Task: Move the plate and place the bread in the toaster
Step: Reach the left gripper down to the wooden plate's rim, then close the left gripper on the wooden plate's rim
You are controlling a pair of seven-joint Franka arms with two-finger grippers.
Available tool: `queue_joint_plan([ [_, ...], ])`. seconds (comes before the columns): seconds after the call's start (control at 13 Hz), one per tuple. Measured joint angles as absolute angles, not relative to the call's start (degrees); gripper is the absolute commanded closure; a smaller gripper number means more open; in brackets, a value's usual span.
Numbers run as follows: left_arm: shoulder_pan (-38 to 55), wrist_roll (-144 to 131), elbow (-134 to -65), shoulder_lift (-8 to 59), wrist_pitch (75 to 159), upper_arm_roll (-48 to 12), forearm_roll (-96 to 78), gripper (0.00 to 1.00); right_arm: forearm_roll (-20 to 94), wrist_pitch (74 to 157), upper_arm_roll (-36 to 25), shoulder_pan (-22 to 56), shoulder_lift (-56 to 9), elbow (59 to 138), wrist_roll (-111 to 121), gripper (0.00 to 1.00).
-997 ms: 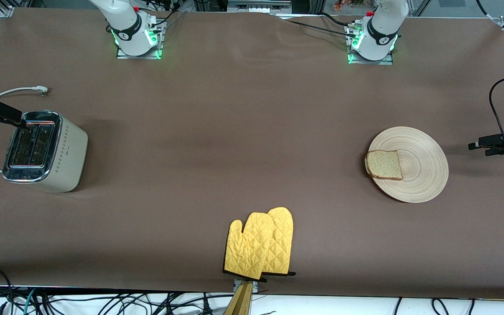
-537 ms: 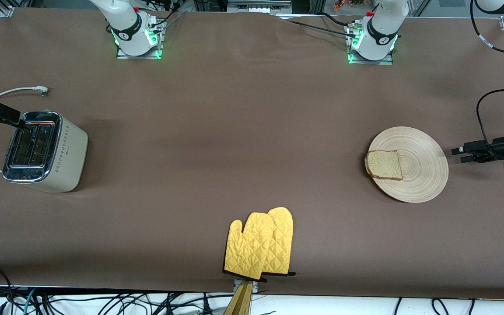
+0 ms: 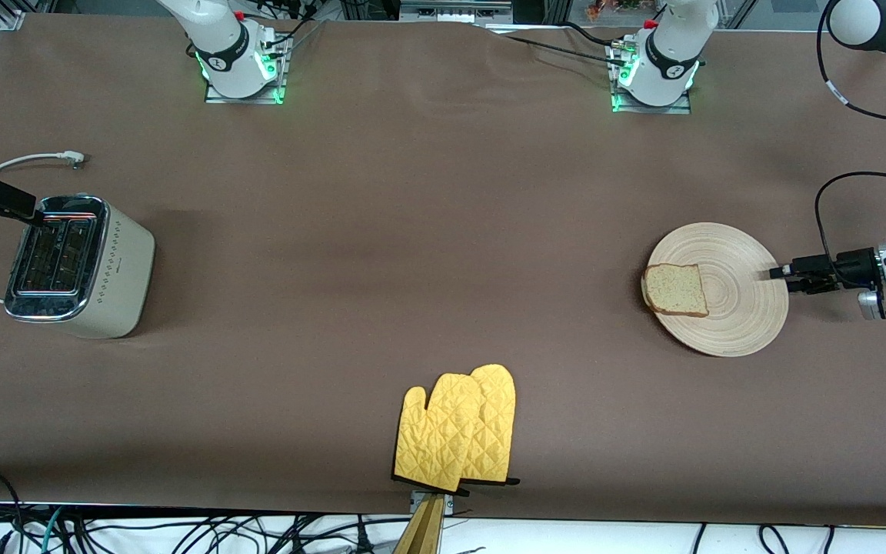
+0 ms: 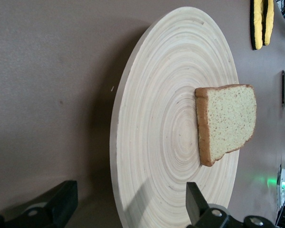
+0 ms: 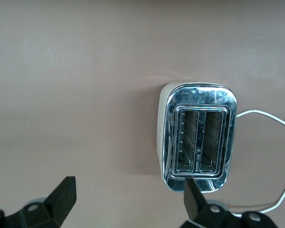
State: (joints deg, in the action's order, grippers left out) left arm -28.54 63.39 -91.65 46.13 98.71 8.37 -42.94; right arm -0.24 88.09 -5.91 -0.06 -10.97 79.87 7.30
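I will grip the plate by its rim with my left gripper next. Then I can move the plate with the bread toward the toaster.
The pale wooden plate lies toward the left arm's end of the table. The bread lies flat on the plate's side toward the table's middle. My left gripper is open and low at the plate's rim. In the left wrist view the left gripper straddles the rim of the plate, with the bread past its fingertips. The cream toaster stands at the right arm's end. My right gripper is open over the toaster's end and waits. The right wrist view shows the right gripper and the toaster with both slots empty.
A pair of yellow oven mitts lies near the table's front edge at the middle. The toaster's white cord loops on the table beside the toaster, and it also shows in the right wrist view.
My left gripper has moved in from the table's end toward the plate and now reaches its rim. The right gripper, plate and bread have not moved.
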Motion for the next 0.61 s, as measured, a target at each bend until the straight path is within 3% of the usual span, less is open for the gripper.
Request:
queue_joint_plan([
  [0.31,-28.5,63.4,-91.4,46.5,98.3,8.0,-43.0,0.34,-0.1,88.1,-5.9,-0.1,-11.0,79.9,7.3,0.00],
  [0.61,-28.5,63.5,-91.4,47.5,98.3,7.4,-43.2,0.54,-0.1,88.1,-5.9,-0.1,-11.0,79.9,7.3,0.00],
])
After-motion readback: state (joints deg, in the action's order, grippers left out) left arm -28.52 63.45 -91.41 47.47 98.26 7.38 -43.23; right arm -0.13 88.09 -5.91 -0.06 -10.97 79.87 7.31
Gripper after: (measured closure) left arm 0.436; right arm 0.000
